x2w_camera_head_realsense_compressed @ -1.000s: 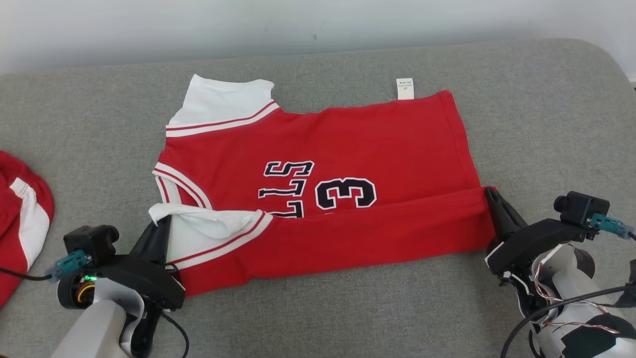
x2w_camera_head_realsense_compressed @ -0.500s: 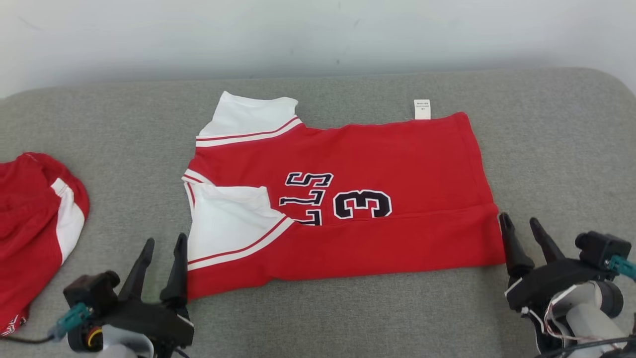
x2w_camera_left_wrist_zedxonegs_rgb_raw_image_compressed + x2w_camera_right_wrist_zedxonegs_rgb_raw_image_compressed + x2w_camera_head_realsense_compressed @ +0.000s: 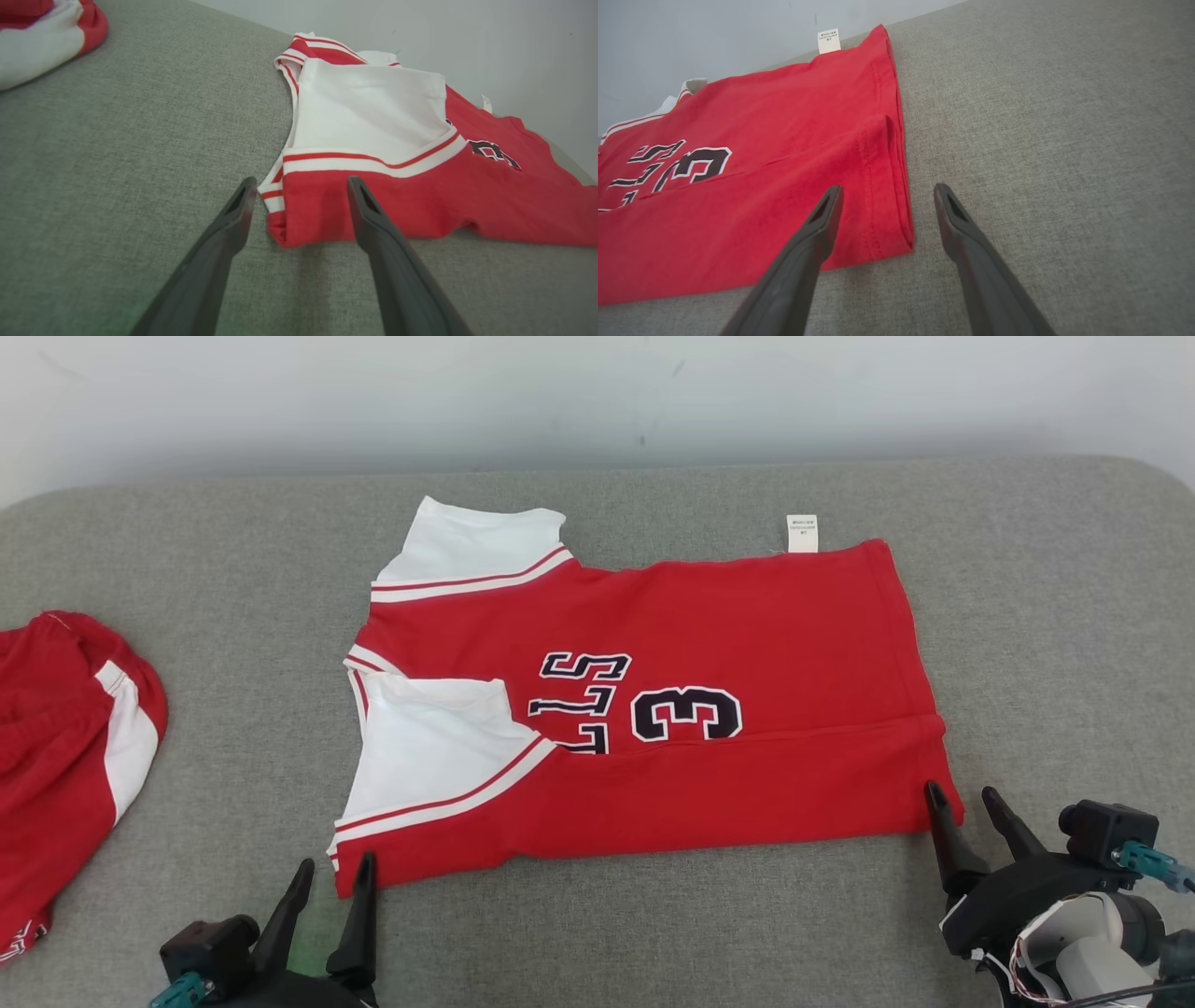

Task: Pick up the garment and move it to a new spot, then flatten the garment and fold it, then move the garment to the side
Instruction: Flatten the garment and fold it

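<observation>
The jersey's body [image 3: 773,627] is lying flat on the cushion. My right gripper should next pinch the jersey by its folded hem corner [image 3: 947,812], where the layered edge sticks up.
The garment [image 3: 709,635] is a red jersey with white sleeves, black lettering and a number 3, lying flat on the grey cushion with its near long edge folded up over the body. My left gripper [image 3: 333,870] stands open just in front of the garment's near left corner [image 3: 299,224], nothing between its fingers. Over at the near right corner [image 3: 887,233], my right gripper [image 3: 959,793] is open too, free of the cloth. A white care label [image 3: 802,533] sticks out at the far edge.
A second red and white piece of clothing [image 3: 65,747] lies bunched at the cushion's left edge. The grey cushion [image 3: 1046,635] ends at a pale wall [image 3: 597,401] behind. Bare cushion surface runs along the front and to the right.
Both grippers have let go of the garment's folded edge, opened, and drawn back toward me. The near fold now lies flat on the jersey. The camera has shifted too.
</observation>
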`<state>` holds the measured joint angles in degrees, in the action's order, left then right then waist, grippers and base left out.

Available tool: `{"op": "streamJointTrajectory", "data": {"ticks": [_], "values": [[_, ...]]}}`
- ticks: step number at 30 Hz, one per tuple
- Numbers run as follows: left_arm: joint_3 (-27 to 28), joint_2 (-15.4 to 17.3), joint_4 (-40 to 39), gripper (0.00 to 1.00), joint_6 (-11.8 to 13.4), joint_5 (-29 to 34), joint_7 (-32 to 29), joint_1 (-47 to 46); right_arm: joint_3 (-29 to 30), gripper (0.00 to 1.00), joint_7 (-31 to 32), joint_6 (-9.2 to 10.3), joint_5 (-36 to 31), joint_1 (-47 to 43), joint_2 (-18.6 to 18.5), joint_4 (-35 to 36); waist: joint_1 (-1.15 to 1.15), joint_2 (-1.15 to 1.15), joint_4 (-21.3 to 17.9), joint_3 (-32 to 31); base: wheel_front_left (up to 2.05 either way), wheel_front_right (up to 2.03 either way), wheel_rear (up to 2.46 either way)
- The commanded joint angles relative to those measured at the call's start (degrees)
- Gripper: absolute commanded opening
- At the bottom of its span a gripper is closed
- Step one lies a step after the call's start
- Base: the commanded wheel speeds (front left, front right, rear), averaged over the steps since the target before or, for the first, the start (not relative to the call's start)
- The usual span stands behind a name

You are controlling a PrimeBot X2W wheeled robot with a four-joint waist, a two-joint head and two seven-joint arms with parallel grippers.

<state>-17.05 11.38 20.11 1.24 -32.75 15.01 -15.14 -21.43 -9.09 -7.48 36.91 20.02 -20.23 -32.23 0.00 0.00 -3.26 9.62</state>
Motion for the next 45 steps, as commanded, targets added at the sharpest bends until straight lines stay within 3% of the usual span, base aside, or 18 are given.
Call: {"op": "streamJointTrajectory", "data": {"ticks": [1, 8, 9, 10, 11, 12, 13, 14, 20, 28, 37, 45], "values": [[0.1, 0.2, 0.6, 1.0, 0.3, 0.5, 0.2, 0.3, 0.1, 1.0, 0.1, -0.03, -0.9, -0.3, 0.1, 0.0, 0.0, 0.0, -0.1, 0.3, 0.0, 0.0, 0.0], [1.1, -1.1, 4.4, 1.0, -0.7, 1.5, 0.2, -1.5, 0.8, 1.0, 1.5, -0.03, -3.3, 0.3, 1.4, -1.2, 0.0, 0.0, -0.6, 1.2, 0.0, 0.0, 0.0], [1.3, -1.3, 4.9, 0.94, -1.0, 1.6, 0.2, -1.5, 0.8, 1.0, 2.0, -0.03, -3.5, 0.4, 1.6, -1.5, 0.0, 0.0, -0.6, 1.2, 0.0, 0.0, 0.0], [1.3, -1.6, 5.5, 0.42, -1.1, 1.6, 0.2, -1.6, 0.6, 1.0, 2.4, -0.03, -4.0, 0.5, 1.8, -1.8, 0.0, 0.0, -0.7, 1.3, 0.0, 0.0, 0.0], [1.4, -1.7, 6.0, 0.21, -1.4, 1.8, 0.2, -1.8, 0.5, 1.0, 2.5, -0.03, -4.2, 0.7, 2.0, -2.1, 0.0, 0.0, -0.7, 1.3, 0.0, 0.0, 0.0], [1.6, -1.8, 6.4, 0.0, -1.6, 1.9, 0.2, -2.0, 0.4, 0.45, 2.8, -0.03, -4.3, 0.9, 2.4, -2.4, 0.0, 0.0, -0.8, 1.4, 0.0, 0.0, 0.0], [1.7, -2.0, 6.8, 0.0, -1.8, 2.1, 0.1, -2.2, 0.4, 0.31, 3.0, -0.03, -4.4, 1.2, 2.8, -2.8, 0.0, 0.0, -0.9, 1.4, 0.0, 0.0, 0.0], [1.8, -2.1, 7.2, 0.0, -2.2, 2.1, 0.1, -2.2, 0.5, 0.0, 2.7, -0.03, -4.5, 1.4, 3.2, -3.0, 0.0, 0.0, -0.9, 1.3, 0.0, 0.0, 0.0], [3.0, -3.1, 8.9, 0.0, -3.4, 2.9, 0.1, -1.1, 0.5, 0.0, 1.1, -0.03, -3.6, 0.8, 4.2, -4.2, 0.0, 0.0, -0.7, -0.6, 0.0, 0.0, 0.0], [4.9, -3.5, 6.0, 0.0, -3.5, 4.0, 0.1, 3.5, 2.6, 0.0, 0.7, -0.01, -2.2, -3.7, 2.4, -1.1, 0.0, 0.0, -0.6, -3.7, 0.0, 0.0, 0.0], [5.6, -4.5, -3.7, 0.0, -1.4, 3.6, 0.1, 13.5, 8.7, 0.0, 5.9, 0.01, -3.5, -13.9, 1.2, 9.0, 0.0, 0.0, -0.6, -4.9, 0.0, 0.0, 0.0], [4.8, -5.2, -6.7, 0.0, -0.6, 2.6, -0.4, 16.3, 13.4, 0.0, 11.4, 0.01, -4.8, -20.7, 4.0, 17.3, 0.0, 0.0, -0.2, -4.4, 0.0, 0.0, 0.0]]}}
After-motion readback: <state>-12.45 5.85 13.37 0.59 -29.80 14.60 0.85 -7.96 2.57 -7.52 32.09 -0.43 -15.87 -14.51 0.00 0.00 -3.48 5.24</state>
